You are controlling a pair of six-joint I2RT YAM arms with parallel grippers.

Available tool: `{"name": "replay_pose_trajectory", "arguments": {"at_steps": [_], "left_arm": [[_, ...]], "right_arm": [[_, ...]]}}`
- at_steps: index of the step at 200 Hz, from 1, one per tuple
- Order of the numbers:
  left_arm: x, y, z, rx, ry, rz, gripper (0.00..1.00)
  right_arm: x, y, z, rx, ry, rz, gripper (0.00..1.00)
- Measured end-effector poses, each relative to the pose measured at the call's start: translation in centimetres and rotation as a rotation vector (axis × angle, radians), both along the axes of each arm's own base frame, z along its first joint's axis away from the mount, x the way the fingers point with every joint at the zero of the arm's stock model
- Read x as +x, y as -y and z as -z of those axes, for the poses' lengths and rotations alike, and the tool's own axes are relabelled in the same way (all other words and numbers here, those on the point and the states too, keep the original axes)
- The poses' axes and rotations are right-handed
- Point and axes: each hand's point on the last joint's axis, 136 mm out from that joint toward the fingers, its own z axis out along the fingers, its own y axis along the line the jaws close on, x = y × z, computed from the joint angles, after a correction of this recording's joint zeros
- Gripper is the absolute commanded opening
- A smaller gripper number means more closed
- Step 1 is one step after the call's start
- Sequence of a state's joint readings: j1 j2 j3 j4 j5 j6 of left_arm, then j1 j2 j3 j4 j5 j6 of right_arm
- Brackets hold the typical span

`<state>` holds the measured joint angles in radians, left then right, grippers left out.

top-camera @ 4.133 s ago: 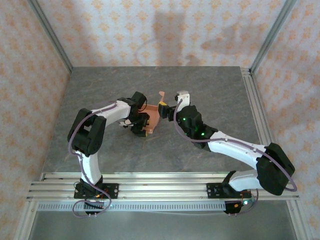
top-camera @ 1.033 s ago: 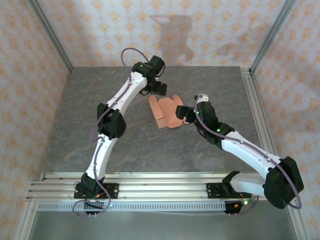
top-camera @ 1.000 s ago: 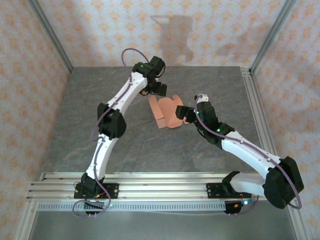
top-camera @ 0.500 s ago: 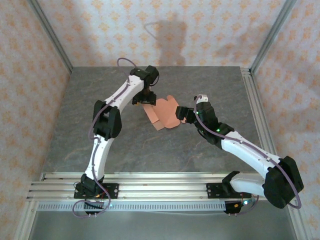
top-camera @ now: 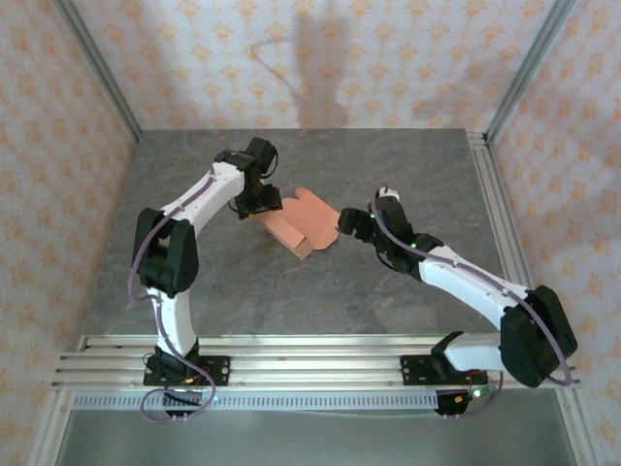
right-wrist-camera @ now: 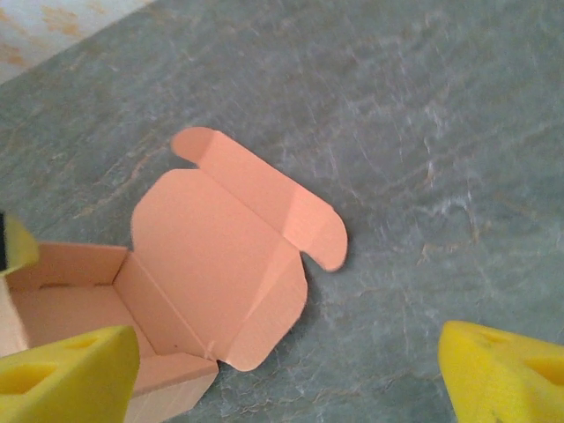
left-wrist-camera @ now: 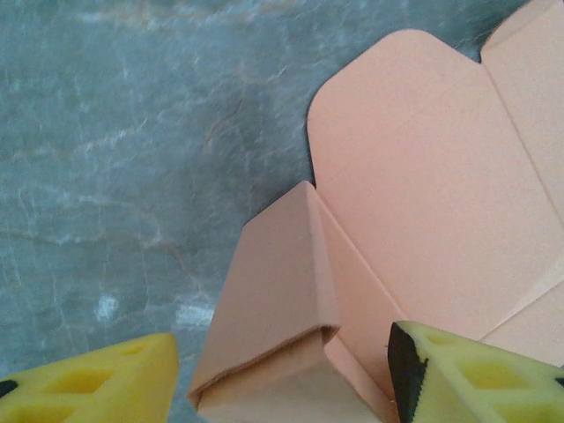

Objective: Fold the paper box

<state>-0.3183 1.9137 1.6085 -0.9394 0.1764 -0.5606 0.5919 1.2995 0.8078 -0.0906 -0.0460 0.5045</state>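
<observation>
I should take the paper box's lid by its side edge (right-wrist-camera: 278,315) next with my right gripper, so that the rounded tab flap (right-wrist-camera: 269,198) stays free to fold.
The paper box (top-camera: 303,223), plain salmon-orange card, lies mid-table as a shallow tray with its lid (right-wrist-camera: 216,256) folded open flat and a rounded tab flap (right-wrist-camera: 269,198) on the far edge. My left gripper (top-camera: 262,202) is at the box's left end. In the left wrist view that gripper (left-wrist-camera: 282,383) is open, and its yellow fingers (left-wrist-camera: 97,379) straddle a folded end wall (left-wrist-camera: 269,300); contact is unclear. My right gripper (top-camera: 347,222) hovers open just right of the lid, and in its own view the gripper (right-wrist-camera: 286,379) holds nothing.
The grey stone-patterned table (top-camera: 194,282) has bare room left, right and in front of the box. Aluminium rails (top-camera: 310,354) run along the near edge and an upright frame post (top-camera: 524,68) stands at the back right. Patterned walls close in the sides.
My left arm rose from low over the box to above the box's left end and its jaws widened slightly. The box turned and slid a little left. The right gripper moved lower and to the right.
</observation>
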Motion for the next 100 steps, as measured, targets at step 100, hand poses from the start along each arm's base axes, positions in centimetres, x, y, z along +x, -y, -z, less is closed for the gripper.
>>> {"name": "replay_pose_trajectory", "arguments": {"at_steps": [100], "left_arm": [[-4.2,-1.1,1.7,-0.049,0.013,-0.087,0.65]], "right_arm": [[1.1,-4.3,7.4,0.148,-0.245,0.017,0.64]]}}
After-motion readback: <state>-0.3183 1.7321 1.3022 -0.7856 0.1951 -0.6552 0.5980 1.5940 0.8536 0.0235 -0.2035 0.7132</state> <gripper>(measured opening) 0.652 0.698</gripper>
